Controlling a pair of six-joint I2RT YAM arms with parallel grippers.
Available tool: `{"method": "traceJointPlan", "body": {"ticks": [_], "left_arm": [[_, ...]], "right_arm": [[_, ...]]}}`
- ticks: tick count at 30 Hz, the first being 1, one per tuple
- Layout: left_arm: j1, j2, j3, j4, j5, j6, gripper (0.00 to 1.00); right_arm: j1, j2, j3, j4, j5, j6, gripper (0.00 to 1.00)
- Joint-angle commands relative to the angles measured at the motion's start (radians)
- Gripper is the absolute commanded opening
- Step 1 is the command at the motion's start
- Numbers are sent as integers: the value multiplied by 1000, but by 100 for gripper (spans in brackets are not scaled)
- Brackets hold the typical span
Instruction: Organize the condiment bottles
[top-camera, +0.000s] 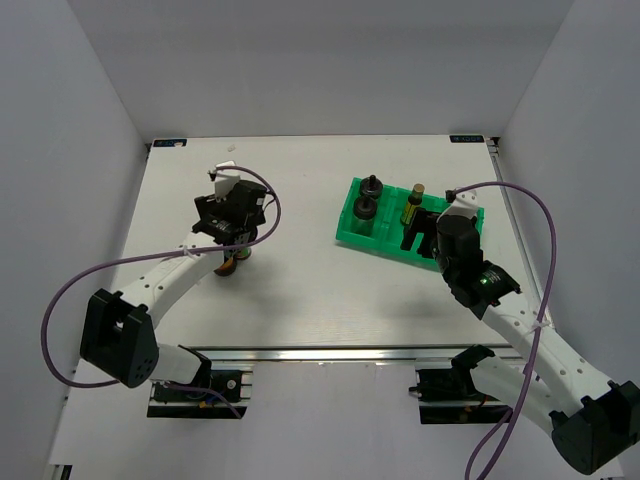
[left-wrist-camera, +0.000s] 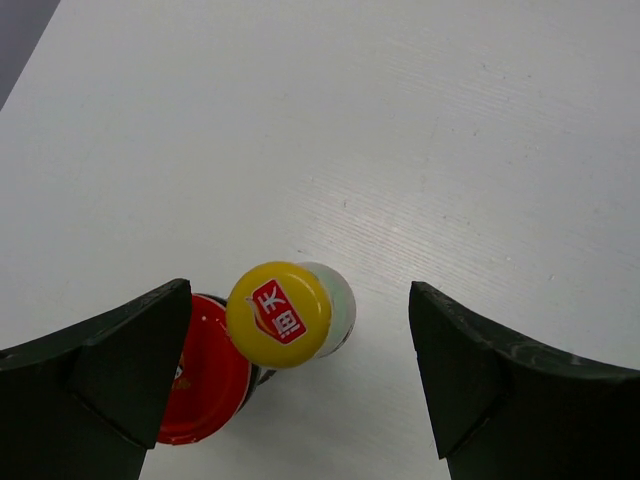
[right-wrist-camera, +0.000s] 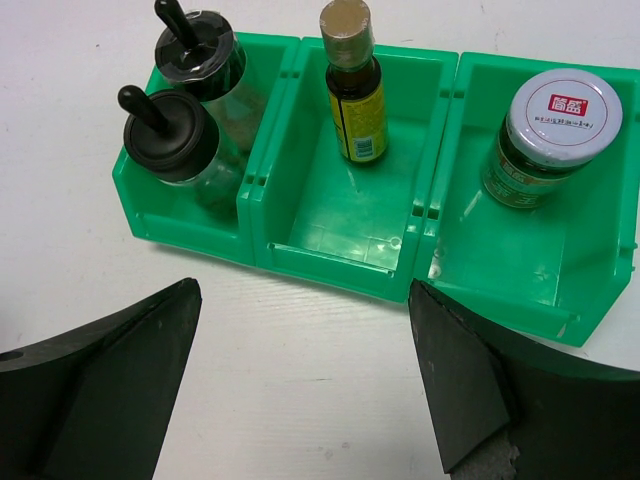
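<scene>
The robot's left gripper will grab the bottle by its yellow end with the cap (left-wrist-camera: 279, 314), so the bottle's base stays free to stand in the green bin.
On the left of the table a yellow-capped bottle (left-wrist-camera: 278, 313) stands upright, touching a red-capped jar (left-wrist-camera: 205, 370). My left gripper (left-wrist-camera: 300, 345) hangs open above them; the yellow cap lies between its fingers and the red cap sits partly under the left finger (left-wrist-camera: 120, 360). From the top both bottles (top-camera: 235, 262) are mostly hidden by the left gripper (top-camera: 232, 238). Two clear black-capped bottles (right-wrist-camera: 165, 135) share the bin's left compartment. A dark bottle (right-wrist-camera: 352, 85) stands in the middle one and a red-labelled jar (right-wrist-camera: 555, 125) in the right one. My right gripper (right-wrist-camera: 300, 330) is open over bare table before the bin.
The green divided bin (right-wrist-camera: 340, 265) sits right of centre (top-camera: 350, 228), its front lip just ahead of my right fingertips. White walls enclose the table on three sides. Purple cables loop from both arms.
</scene>
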Motion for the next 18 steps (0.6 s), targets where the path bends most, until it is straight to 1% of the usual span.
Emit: {"method": "traceJointPlan", "body": {"ticks": [1,5,8,10,12,13,15,18], "left_arm": [[0,25,-3,89,-14,56,98],[0,62,20,82,3,53,96],[0,52,21,76,3,52,89],[0,45,20,66,11,45,87],[0,39,9,75,13,45,86],[0,39,6,79,13,45,83],[0,47,2,88,10,50,81],[0,68,15,80,2,53,75]], "right_arm": [[-2,1,1,30,19,-10,89],[-2,3,7,30,22,-10,89],[-2,4,9,31,25,-10,89],[-2,6,9,36,23,-10,89],[-2,12,10,37,17,-10,89],[-2,13,12,37,16,-10,89],[-2,19,16,33,11,-10,89],[-2,19,21,24,13,-7,89]]}}
